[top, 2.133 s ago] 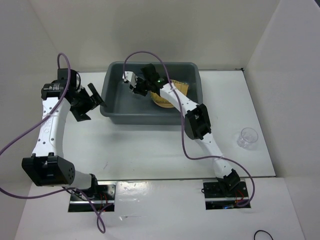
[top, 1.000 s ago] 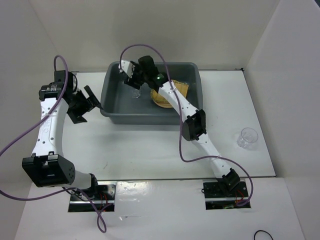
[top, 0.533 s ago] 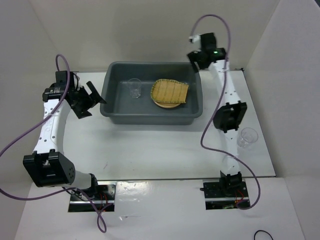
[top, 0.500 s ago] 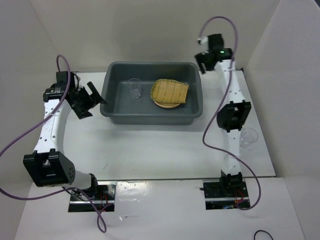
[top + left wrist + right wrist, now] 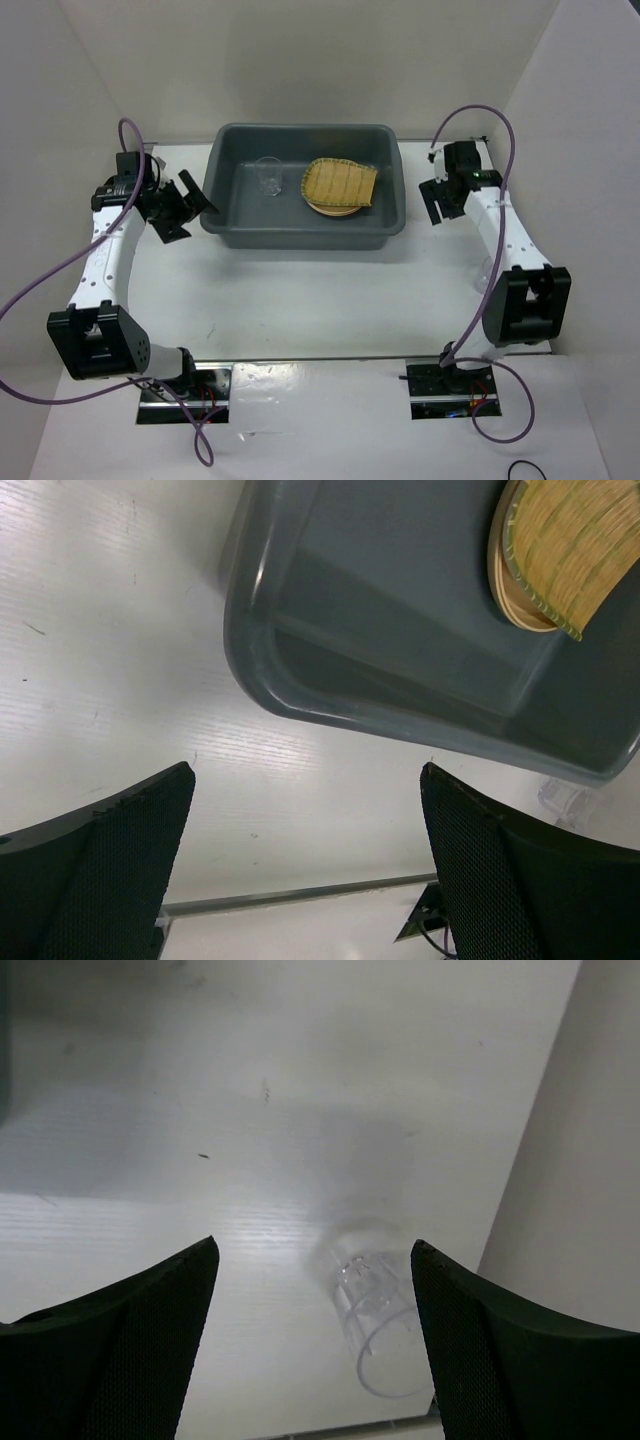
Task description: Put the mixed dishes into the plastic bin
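I would leave the second clear cup (image 5: 486, 274) (image 5: 381, 1322) standing if I lifted my right gripper now, because my fingers are wide open above the cup's rim.
The dark grey plastic bin (image 5: 228, 205) stands at the back middle of the table. Inside it a small clear cup (image 5: 268, 177) stands upright at the left. To its right a yellow-green woven bamboo tray (image 5: 341, 183) lies on top of tan-orange plates (image 5: 322, 207). A second clear cup (image 5: 375, 1325) stands on the white table at the right, below and just ahead of my open right gripper (image 5: 314, 1245); the right arm mostly hides it in the top view. My left gripper (image 5: 309, 770) hangs open and empty over the table left of the bin (image 5: 250, 650).
White walls close in the table at the back and on both sides; the right wall (image 5: 590, 1160) rises close beside the second cup. Both arm bases (image 5: 185, 385) sit on the near edge.
My right arm left the first cup in the bin, swung up and out over the back right corner, then came down on the right above the second cup. The left arm barely moved.
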Robot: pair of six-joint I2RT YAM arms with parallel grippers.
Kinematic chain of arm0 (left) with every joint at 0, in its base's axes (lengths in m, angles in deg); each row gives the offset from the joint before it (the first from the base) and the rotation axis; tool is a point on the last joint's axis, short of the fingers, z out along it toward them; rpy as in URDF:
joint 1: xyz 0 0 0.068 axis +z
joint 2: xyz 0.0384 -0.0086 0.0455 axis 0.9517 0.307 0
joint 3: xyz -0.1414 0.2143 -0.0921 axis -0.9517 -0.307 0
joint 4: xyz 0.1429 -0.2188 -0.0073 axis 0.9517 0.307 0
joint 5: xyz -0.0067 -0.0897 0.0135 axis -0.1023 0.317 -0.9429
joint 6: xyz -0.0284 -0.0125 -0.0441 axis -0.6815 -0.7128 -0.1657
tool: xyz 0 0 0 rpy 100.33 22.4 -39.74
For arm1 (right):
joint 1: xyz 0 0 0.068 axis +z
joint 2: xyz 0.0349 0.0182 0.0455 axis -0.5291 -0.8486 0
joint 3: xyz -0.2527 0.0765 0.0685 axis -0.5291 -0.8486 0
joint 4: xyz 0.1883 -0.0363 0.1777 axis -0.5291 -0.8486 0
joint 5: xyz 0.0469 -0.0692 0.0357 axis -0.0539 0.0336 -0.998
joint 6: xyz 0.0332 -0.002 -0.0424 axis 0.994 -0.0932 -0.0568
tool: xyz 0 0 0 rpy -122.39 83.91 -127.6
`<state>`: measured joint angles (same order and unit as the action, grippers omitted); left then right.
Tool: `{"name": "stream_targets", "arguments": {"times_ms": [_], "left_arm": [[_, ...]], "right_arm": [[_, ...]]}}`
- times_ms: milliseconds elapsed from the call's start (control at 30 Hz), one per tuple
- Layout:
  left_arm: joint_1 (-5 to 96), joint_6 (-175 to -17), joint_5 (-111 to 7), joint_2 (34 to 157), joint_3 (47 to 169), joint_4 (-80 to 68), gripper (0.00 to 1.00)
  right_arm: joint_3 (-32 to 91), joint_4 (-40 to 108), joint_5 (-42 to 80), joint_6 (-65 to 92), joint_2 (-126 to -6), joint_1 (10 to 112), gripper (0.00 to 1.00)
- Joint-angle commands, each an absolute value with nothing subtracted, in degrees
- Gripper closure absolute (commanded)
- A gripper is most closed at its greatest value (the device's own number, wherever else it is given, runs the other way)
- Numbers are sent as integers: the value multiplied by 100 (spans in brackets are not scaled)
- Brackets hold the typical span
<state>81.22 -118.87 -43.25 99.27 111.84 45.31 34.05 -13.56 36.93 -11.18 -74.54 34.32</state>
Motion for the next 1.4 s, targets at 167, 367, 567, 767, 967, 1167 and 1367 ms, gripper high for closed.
{"name": "stream_targets", "arguments": {"times_ms": [167,367,567,767,967,1167,1367], "left_arm": [[8152,-11490,-4241,9733,11232,4765,0],[8152,-11489,-4241,9733,11232,4765,0],[8152,-11489,-4188,9680,11118,4817,0],[8152,-11489,-4241,9558,11065,4870,0],[8152,-11489,-4293,9434,10828,4871,0],[8152,-11542,-4293,9250,10722,4871,0],[8205,-11594,-4293,9074,10538,4871,0]], "right_arm": [[1792,-243,4982,-1080,-6899,3274,18],[1160,82,5580,-1282,-6635,3213,18],[738,135,5686,-1371,-6529,3159,18],[325,135,5450,-1256,-6529,3098,18],[192,267,5397,-1204,-6529,2992,18],[78,267,5133,-1089,-6714,2992,27],[157,127,4535,-835,-6714,2992,94]]}}
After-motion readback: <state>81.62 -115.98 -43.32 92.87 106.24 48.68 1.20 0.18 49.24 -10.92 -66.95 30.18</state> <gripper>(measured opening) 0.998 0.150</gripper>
